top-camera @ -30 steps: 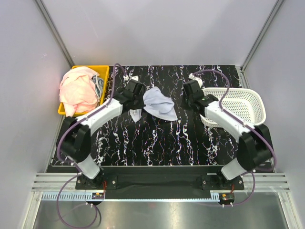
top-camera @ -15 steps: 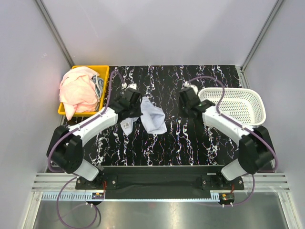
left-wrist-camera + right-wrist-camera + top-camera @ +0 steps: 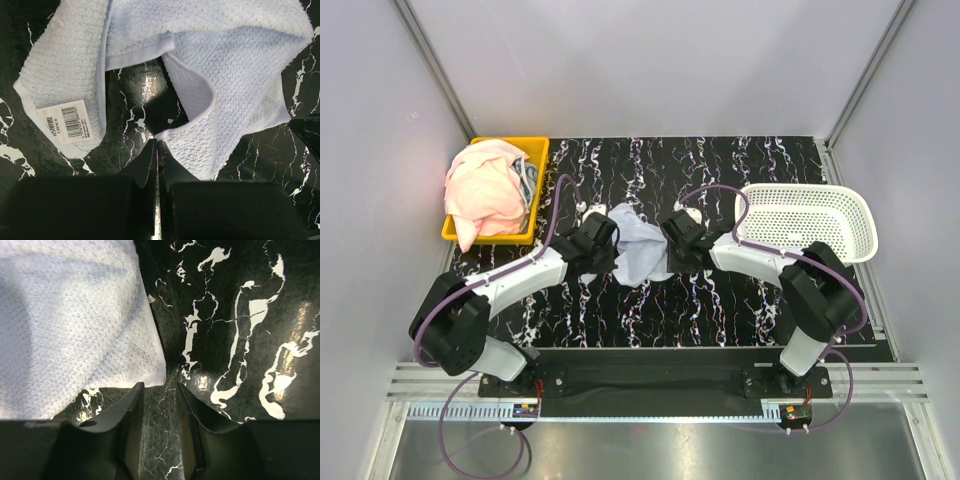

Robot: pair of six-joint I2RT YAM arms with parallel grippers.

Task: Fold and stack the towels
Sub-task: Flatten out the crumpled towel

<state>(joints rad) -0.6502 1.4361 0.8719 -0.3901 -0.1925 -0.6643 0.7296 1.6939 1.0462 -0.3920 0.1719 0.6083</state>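
Note:
Next, my right gripper grabs its free corner [image 3: 670, 276] [image 3: 162, 380], on the same short edge as the corner my left gripper holds, to spread and fold the towel.
A pale blue-white towel [image 3: 642, 252] lies crumpled on the black marbled table, between my two grippers. My left gripper [image 3: 611, 250] is at its left side. In the left wrist view the towel [image 3: 240, 65] spreads ahead and my left gripper [image 3: 157, 143] is shut, with a towel corner pinched at its tips. A white label [image 3: 62, 121] shows on a folded-over edge. My right gripper [image 3: 669, 247] is at the towel's right side. In the right wrist view it [image 3: 159, 390] is open, low over the table, just short of a towel corner [image 3: 75, 315].
A yellow bin [image 3: 542, 160] at the back left holds a heap of pink towels [image 3: 482, 190] and a patterned cloth. A white mesh basket [image 3: 810, 215] stands at the right. The enclosure walls close off the back and sides.
My left gripper has pulled the pale blue towel toward the near side. My right arm has swung left from the basket to the towel's right edge.

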